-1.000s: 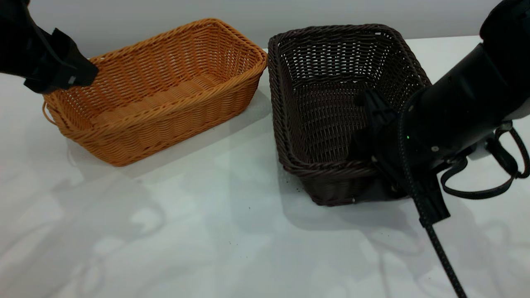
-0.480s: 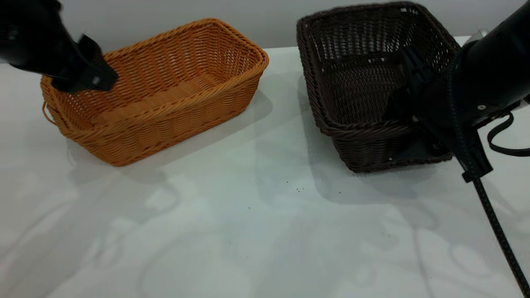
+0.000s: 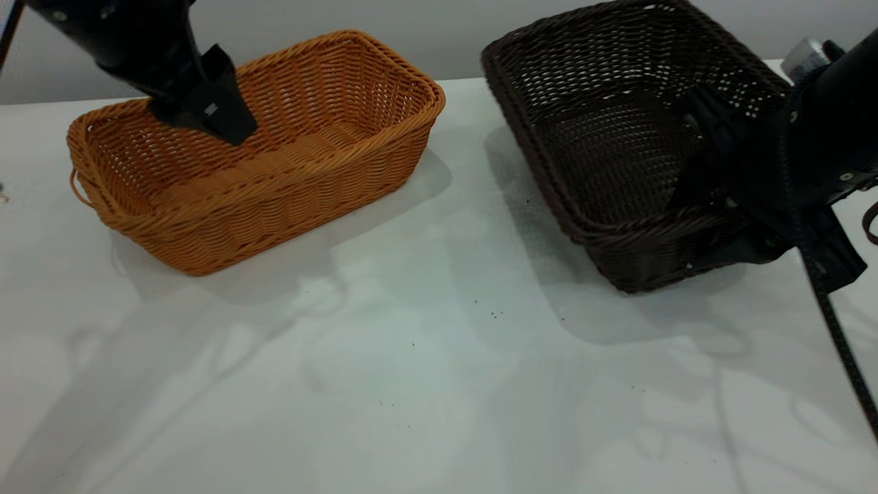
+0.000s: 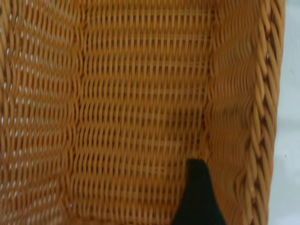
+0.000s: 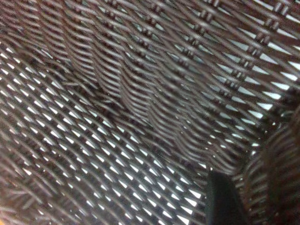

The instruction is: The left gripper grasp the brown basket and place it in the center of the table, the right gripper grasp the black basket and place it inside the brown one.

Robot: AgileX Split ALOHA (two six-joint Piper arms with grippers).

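Observation:
I should next grab the brown basket with my left gripper by its long side's braided rim (image 3: pixel 251 192), because the hollow between the basket's sides is too wide for the gripper's fingers.
The brown basket (image 3: pixel 274 171) rests on the white table (image 3: pixel 425 357) at the left. My left gripper (image 3: pixel 219 127) is open and hangs over the basket's back long wall. In the left wrist view one black finger (image 4: pixel 198 192) shows above the basket (image 4: pixel 131 103), close to a long wall; the other finger is hidden. The black basket (image 3: pixel 603 137) hangs at the right, lifted off the table and tilted. My right gripper (image 3: pixel 706 206) is shut on its near end wall. One finger (image 5: pixel 225 197) shows inside the dark weave (image 5: pixel 117 93).
A braided cable (image 3: pixel 847 363) hangs from the right arm down to the table's near right. A few dark specks (image 3: pixel 494 314) lie on the white surface between the baskets. A grey wall stands behind the table.
The right gripper has lifted the black basket off the table, carried it right and tilted it. The left gripper has moved right and down over the brown basket, which has stayed put.

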